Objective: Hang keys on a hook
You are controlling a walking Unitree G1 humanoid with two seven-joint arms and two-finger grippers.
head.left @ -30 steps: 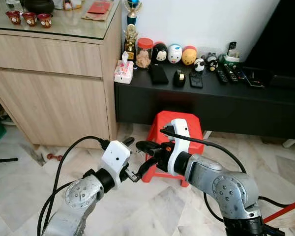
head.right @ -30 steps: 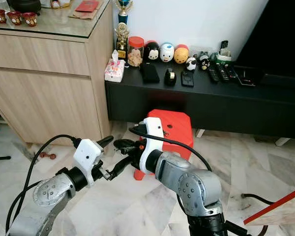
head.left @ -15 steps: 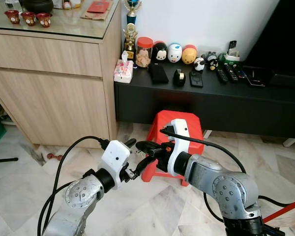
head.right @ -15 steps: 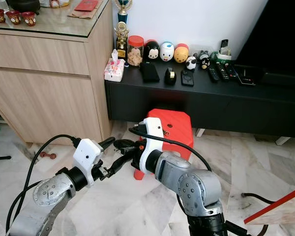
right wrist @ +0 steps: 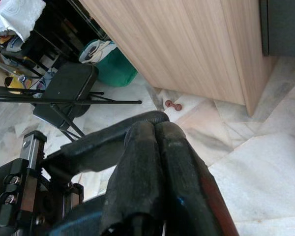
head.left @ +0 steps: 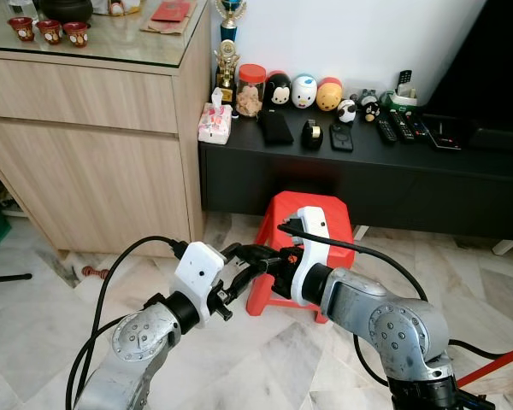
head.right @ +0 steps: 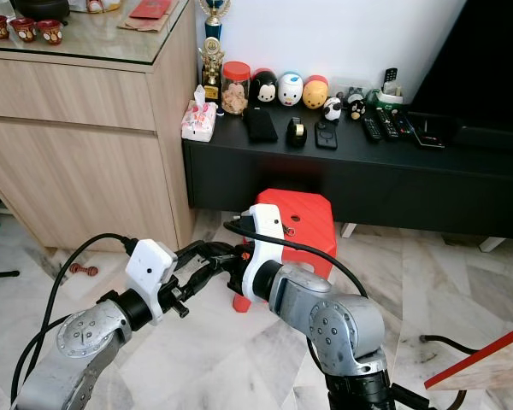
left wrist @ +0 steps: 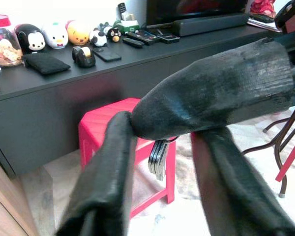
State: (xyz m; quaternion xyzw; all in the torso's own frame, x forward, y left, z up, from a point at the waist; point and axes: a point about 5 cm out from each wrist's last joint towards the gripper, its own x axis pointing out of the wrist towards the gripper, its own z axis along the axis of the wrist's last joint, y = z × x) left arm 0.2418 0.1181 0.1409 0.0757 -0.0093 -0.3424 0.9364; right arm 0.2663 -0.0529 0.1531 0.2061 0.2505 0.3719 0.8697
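Next, I need my left gripper to grab the keys' flat heads just below my right gripper's fingers, which cover the ring's top.
A small bunch of silver keys (left wrist: 157, 157) hangs just under the tips of my right gripper (head.left: 244, 254), whose two black fingers (right wrist: 155, 147) are pressed together. My left gripper (head.left: 237, 269) stands open at the same spot. Its two fingers (left wrist: 110, 167) straddle the right gripper's thick fingers (left wrist: 211, 93), which cross between them. Both arms meet low over the marble floor, in front of a red plastic stool (head.left: 303, 218). Where the keys' ring is pinched is hidden behind the fingers.
A long black TV console (head.left: 368, 171) runs behind the stool, carrying figurines, a jar, remotes and a tissue pack. A tall wooden cabinet (head.left: 85, 145) with a glass top stands at the left. A folding chair (right wrist: 69, 93) and a green bag (right wrist: 113, 69) lie further left.
My left gripper has stayed in place, its fingers closing in to straddle the right gripper's tips. The right gripper's fingers, already together a second ago, have stayed together.
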